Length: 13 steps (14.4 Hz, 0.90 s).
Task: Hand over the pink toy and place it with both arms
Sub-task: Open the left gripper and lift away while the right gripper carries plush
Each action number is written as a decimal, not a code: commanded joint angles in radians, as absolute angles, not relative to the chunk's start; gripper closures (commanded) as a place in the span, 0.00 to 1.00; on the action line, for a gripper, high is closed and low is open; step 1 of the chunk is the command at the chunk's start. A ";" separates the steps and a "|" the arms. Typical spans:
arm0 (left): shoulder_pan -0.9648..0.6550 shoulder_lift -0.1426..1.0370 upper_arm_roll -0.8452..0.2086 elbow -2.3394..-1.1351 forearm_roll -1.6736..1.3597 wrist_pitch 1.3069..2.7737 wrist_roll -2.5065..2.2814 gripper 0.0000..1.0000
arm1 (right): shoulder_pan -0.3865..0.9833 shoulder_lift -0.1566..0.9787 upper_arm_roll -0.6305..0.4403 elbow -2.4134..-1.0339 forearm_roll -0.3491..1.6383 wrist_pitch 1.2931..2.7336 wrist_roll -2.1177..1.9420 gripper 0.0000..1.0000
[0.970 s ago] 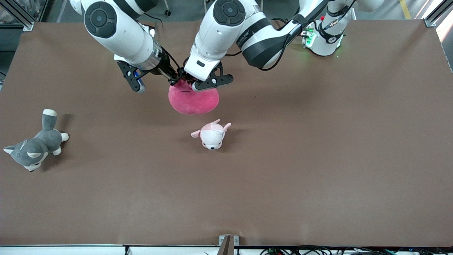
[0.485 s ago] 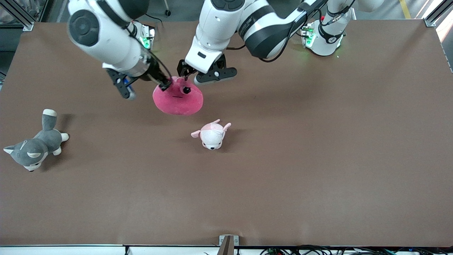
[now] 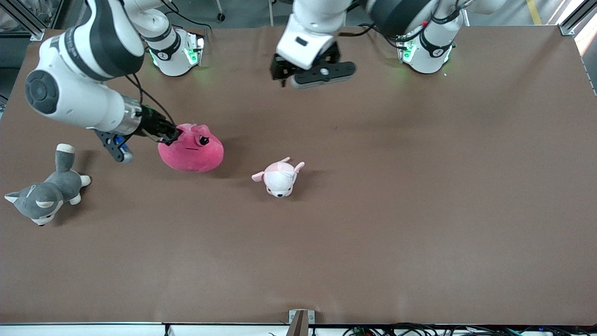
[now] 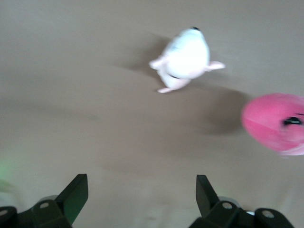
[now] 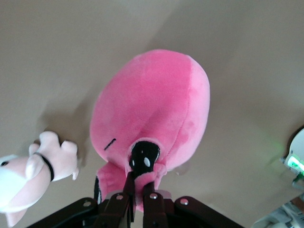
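My right gripper should keep holding the toy for now, because the pink toy's lower edge [image 3: 190,168] is above the brown table in the front view. It should first lower about 7 cm and move about 9 cm across toward the gray plush, then open to let go.
The pink toy [image 3: 191,150] is a round hot-pink plush with half-lidded black eyes. My right gripper [image 3: 170,135] is shut on a fold of plush at one eye bump and holds the toy low over the table, toward the right arm's end. In the right wrist view the toy [image 5: 152,109] hangs from the closed fingers [image 5: 127,190] of that gripper [image 5: 142,183]. My left gripper [image 3: 311,77] is open and empty, up over the table near the robots' bases. Its wrist view shows the gripper [image 4: 141,190] with jaws wide apart and the toy [image 4: 275,123] far off.
A small pale pink-and-white plush animal [image 3: 280,177] lies on the brown table [image 3: 396,210], nearer the front camera than the pink toy; it also shows in both wrist views [image 4: 185,57] [image 5: 28,175]. A grey-and-white plush dog [image 3: 44,192] lies at the right arm's end.
The left gripper let go of the pink toy and drew back up toward its base. The right gripper carried the toy toward the right arm's end of the table and lower.
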<state>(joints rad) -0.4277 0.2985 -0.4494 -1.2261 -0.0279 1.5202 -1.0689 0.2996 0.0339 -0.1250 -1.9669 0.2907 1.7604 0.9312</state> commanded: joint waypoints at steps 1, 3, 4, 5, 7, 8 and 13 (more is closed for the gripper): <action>-0.312 0.210 -0.451 -1.243 -0.018 1.395 -0.880 0.00 | 0.223 0.017 -0.106 -2.037 0.291 1.802 0.832 0.99; -0.217 0.149 -0.451 -1.249 -0.018 1.342 -0.708 0.00 | 0.177 0.053 -0.106 -2.042 0.291 1.809 0.778 0.98; -0.169 0.123 -0.451 -1.255 -0.018 1.324 -0.640 0.00 | 0.158 0.072 -0.106 -2.040 0.291 1.812 0.749 0.98; -0.119 0.092 -0.451 -1.272 -0.018 1.312 -0.561 0.00 | 0.137 0.095 -0.106 -2.040 0.293 1.816 0.712 0.96; -0.019 0.036 -0.453 -1.316 -0.020 1.310 -0.407 0.00 | 0.101 0.133 -0.106 -2.037 0.296 1.838 0.663 0.56; 0.023 0.013 -0.451 -1.339 -0.020 1.312 -0.341 0.00 | 0.089 0.149 -0.106 -2.033 0.296 1.847 0.644 0.33; 0.216 -0.009 -0.451 -1.454 -0.018 1.396 -0.105 0.00 | 0.041 0.176 -0.106 -1.945 0.285 1.859 0.467 0.00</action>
